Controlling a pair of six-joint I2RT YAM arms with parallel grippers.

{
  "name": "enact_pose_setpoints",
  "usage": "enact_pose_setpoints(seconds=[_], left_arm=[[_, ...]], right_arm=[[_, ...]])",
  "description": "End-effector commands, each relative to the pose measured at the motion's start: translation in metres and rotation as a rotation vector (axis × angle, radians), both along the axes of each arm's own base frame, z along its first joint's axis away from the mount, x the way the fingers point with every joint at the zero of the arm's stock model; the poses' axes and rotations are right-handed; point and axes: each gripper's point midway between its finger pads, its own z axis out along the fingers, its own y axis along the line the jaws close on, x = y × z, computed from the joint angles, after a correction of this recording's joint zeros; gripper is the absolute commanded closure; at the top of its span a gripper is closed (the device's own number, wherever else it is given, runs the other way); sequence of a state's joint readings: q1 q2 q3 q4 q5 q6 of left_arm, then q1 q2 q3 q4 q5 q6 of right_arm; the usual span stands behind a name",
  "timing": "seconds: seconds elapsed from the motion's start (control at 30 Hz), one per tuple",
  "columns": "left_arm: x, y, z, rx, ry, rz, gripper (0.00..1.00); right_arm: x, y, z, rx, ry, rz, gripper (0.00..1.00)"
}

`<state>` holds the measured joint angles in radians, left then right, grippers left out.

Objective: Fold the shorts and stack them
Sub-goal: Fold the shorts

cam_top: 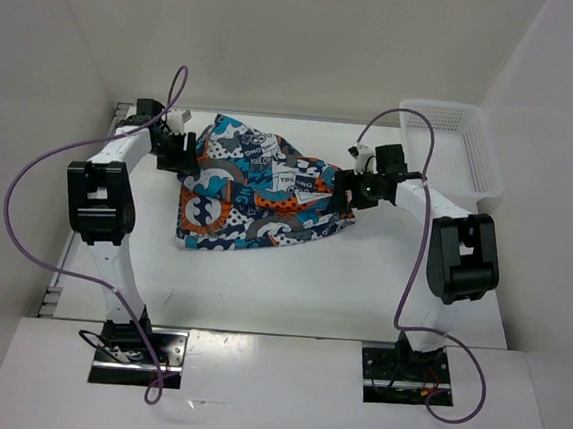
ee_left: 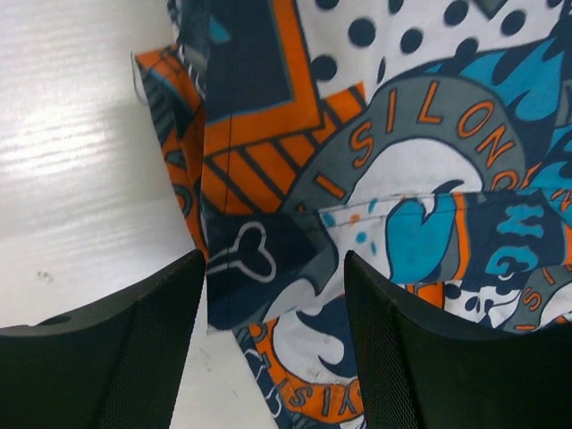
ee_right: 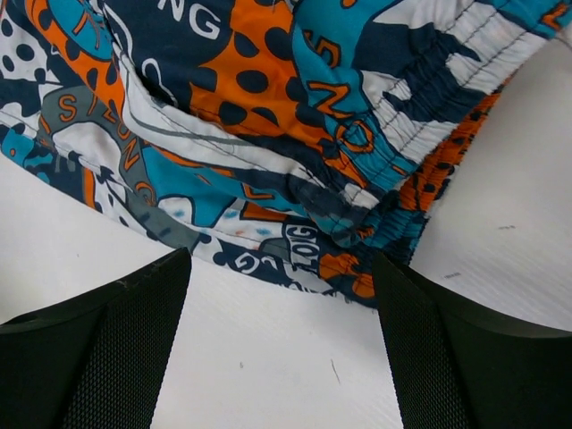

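My left gripper should close, because the cloth's folded corner (cam_top: 189, 177) (ee_left: 265, 275) reaches back past the gripper's fingers beside it. Closing now would hold the cloth.
The patchwork shorts (cam_top: 253, 192) lie loosely spread on the white table (cam_top: 290, 285) between my two arms. My left gripper (cam_top: 184, 155) is at their left edge, open, with the fabric's hem (ee_left: 268, 268) lying between the two fingers but not pinched. My right gripper (cam_top: 344, 191) is at their right edge, open, its fingers (ee_right: 134, 357) just short of the elastic waistband (ee_right: 402, 152), with bare table between them.
A white mesh basket (cam_top: 453, 149) stands at the back right of the table, beside the right arm. White walls enclose the table at the back and on both sides. Purple cables loop off both arms.
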<state>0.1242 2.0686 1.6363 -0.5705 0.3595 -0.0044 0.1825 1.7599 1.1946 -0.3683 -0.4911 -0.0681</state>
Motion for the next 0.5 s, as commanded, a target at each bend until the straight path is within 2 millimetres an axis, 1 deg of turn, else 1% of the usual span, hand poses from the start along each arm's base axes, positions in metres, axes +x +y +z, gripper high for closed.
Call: enact_pose_setpoints(seconds=[0.0, 0.03, 0.07, 0.1, 0.13, 0.17, 0.2, 0.27, 0.3, 0.33, 0.37, 0.4, 0.43, 0.47], left_arm=[[0.019, -0.007, 0.014, -0.050, -0.068, -0.036, 0.29], [0.021, -0.007, 0.017, -0.049, -0.077, -0.036, 0.29], [0.021, -0.007, 0.012, -0.050, -0.066, -0.036, 0.29], [0.019, -0.007, 0.011, -0.052, -0.057, -0.036, 0.32], [0.017, -0.008, 0.010, -0.053, -0.048, -0.035, 0.36], [0.019, -0.009, 0.010, -0.063, -0.051, -0.041, 0.42], [0.016, -0.011, 0.010, -0.075, -0.042, -0.047, 0.55], [0.014, -0.012, 0.009, -0.077, -0.031, -0.047, 0.68], [0.012, -0.014, 0.009, -0.086, -0.023, -0.051, 0.80], [0.012, -0.014, 0.009, -0.086, -0.023, -0.051, 0.84], [0.010, -0.014, 0.009, -0.088, -0.014, -0.051, 0.87], [0.010, -0.014, 0.009, -0.088, -0.014, -0.051, 0.89], [0.010, -0.014, 0.009, -0.088, -0.014, -0.051, 0.90], [0.012, -0.013, 0.012, -0.086, -0.025, -0.051, 0.94]], right_arm=[[0.020, 0.015, 0.017, 0.087, -0.059, 0.024, 0.13], [0.023, 0.015, 0.012, 0.087, -0.057, 0.024, 0.13], [0.023, 0.015, 0.012, 0.087, -0.057, 0.024, 0.15], [0.025, 0.015, 0.009, 0.086, -0.053, 0.023, 0.15], [0.025, 0.015, 0.009, 0.078, -0.063, 0.036, 0.17], [0.028, 0.015, 0.008, 0.078, -0.062, 0.036, 0.21], [0.028, 0.015, 0.002, 0.071, -0.056, 0.042, 0.22], [0.032, 0.016, 0.003, 0.073, -0.065, 0.043, 0.25], [0.032, 0.016, 0.003, 0.073, -0.065, 0.043, 0.25], [0.034, 0.016, 0.000, 0.073, -0.065, 0.043, 0.25], [0.037, 0.017, 0.004, 0.075, -0.077, 0.043, 0.25], [0.037, 0.017, 0.004, 0.075, -0.077, 0.043, 0.25], [0.042, 0.015, 0.008, 0.065, -0.093, 0.034, 0.25], [0.049, 0.014, 0.014, 0.053, -0.124, 0.039, 0.25]])
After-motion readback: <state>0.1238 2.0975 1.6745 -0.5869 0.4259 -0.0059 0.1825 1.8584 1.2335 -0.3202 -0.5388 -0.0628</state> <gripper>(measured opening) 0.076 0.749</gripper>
